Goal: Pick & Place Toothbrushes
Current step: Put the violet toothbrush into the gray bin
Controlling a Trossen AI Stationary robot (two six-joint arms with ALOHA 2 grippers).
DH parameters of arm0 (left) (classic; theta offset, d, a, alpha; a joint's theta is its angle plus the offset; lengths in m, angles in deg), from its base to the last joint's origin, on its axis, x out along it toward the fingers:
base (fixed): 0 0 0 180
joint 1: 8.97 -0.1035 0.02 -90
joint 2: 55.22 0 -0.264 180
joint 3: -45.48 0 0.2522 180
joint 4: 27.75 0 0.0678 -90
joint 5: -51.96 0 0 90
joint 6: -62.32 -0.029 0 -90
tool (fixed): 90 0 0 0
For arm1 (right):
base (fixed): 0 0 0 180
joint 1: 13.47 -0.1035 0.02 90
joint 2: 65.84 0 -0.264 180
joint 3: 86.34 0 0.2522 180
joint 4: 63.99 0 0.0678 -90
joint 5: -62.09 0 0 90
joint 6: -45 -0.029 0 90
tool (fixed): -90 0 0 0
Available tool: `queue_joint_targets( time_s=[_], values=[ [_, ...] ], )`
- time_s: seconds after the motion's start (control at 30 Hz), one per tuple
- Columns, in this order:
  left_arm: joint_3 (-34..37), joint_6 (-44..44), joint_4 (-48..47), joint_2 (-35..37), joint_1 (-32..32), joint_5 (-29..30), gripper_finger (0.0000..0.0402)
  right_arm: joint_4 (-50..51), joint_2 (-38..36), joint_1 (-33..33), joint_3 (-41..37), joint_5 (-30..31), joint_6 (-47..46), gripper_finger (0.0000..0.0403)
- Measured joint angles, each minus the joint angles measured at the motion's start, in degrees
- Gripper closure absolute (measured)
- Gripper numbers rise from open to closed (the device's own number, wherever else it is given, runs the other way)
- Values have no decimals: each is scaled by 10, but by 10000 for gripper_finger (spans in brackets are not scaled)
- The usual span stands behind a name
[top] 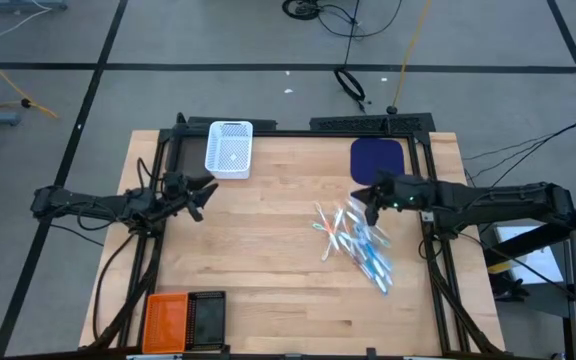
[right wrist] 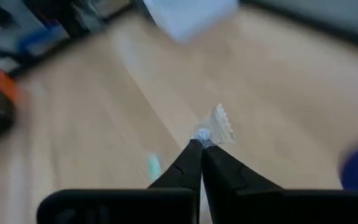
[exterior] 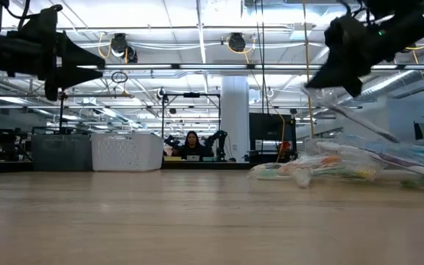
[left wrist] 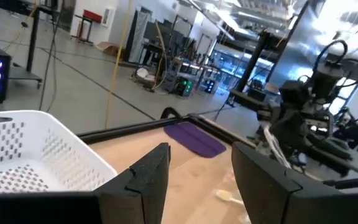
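The left gripper grabs my right gripper's wrapped toothbrush by its handle (left wrist: 275, 145) next, to sort it into a basket.
The toothbrushes (top: 353, 240) lie in a loose pile on the right half of the table, several in clear wrappers with blue, white and pink handles; the low view shows the pile (exterior: 344, 165) at the right. My right gripper (top: 373, 200) hovers at the pile's far-left edge, shut on one wrapped toothbrush (exterior: 359, 121). My left gripper (top: 203, 195) waits open above the table's left side, near the white basket (top: 230, 148); the left wrist view shows its fingers (left wrist: 197, 168) apart. My right gripper (right wrist: 199, 146) pinches one clear-wrapped toothbrush between its two fingertips, near the wrapper's crimped end (right wrist: 219, 124), which sticks out past the tips. The fingers slant down from the table's right side. The toothbrush slopes down from the fingers toward the pile; whether its lower end (exterior: 396, 140) is clear, I cannot tell.
A white basket (left wrist: 30, 155) stands at the far edge left of centre, a dark purple mat (top: 378, 158) at the far right. An orange basket (top: 166, 318) and a black basket (top: 206, 315) sit at the near left corner. Bare wood lies between the arms.
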Motion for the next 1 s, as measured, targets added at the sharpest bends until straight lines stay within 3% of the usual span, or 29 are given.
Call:
queue_joint_targets(
  time_s=[0.3, 0.57, 0.77, 0.83, 1.0],
  values=[
    [0, 13, 64, -18, -1, -44, 227, -232, 67, 0, 0, -4, 86, 403],
    [0, 14, 193, -129, -1, -63, 227, -453, 174, 0, 2, -35, 140, 403],
    [-2, 14, 328, -253, -1, -81, 227, -463, 241, 0, 67, -39, 184, 403],
    [-9, 13, 356, -293, -1, -81, 227, -462, 267, 0, 95, -66, 196, 403],
    [-58, 9, 364, -375, -1, -87, 227, -462, 319, 0, 152, -82, 224, 403]
  ],
)
